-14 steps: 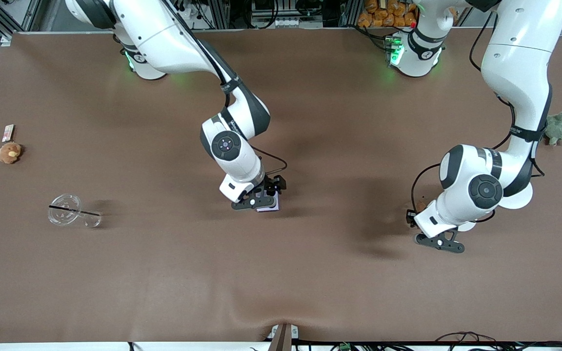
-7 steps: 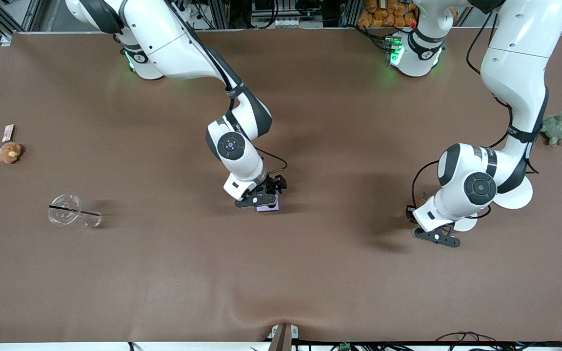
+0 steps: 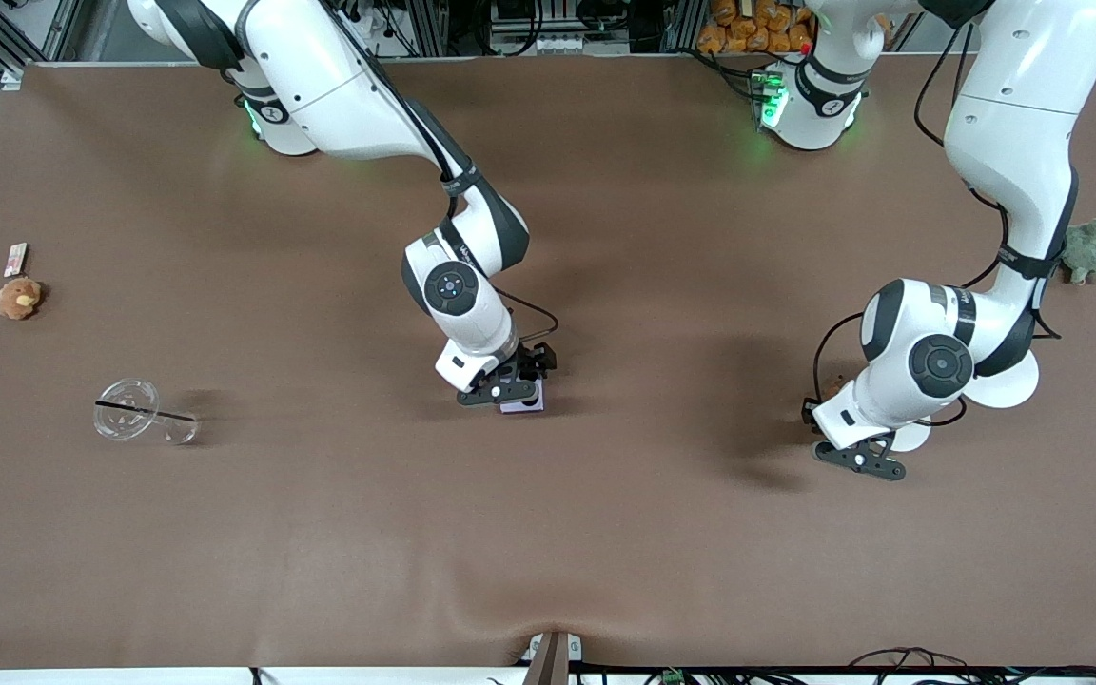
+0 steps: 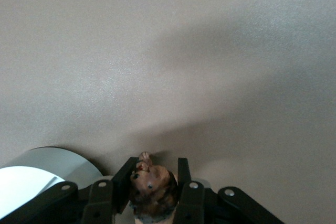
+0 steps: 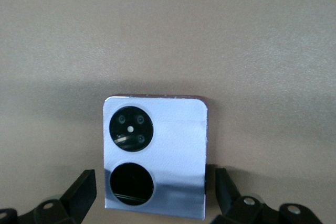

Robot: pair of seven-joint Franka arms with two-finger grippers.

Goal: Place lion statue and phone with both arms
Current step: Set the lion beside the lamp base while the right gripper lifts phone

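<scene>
The shadow on the tabletop meets the lion statue (image 4: 152,190) low in my left gripper, so it is now time for my left gripper to let go of the statue.
The pale-lavender phone (image 5: 155,150) lies flat on the brown table with its two black camera circles face up. It also shows in the front view (image 3: 522,405) near the table's middle. My right gripper (image 5: 155,195) is open low over it, one finger on each side with a gap to each edge; in the front view it (image 3: 521,388) covers most of the phone. My left gripper (image 4: 153,182) is shut on the orange-brown lion statue (image 4: 152,190), low over the table toward the left arm's end. In the front view the left gripper (image 3: 824,407) hides most of the statue.
A white round lamp base (image 3: 1007,385) stands right beside the left hand and shows in the left wrist view (image 4: 31,182). A green plush (image 3: 1088,249) lies at that end. A tipped clear cup with a straw (image 3: 134,411), a brown plush (image 3: 18,298) and a small card (image 3: 15,257) lie at the right arm's end.
The left hand has shifted a little away from the front camera, still holding the lion statue. The right hand has settled slightly over the phone. The phone has not moved.
</scene>
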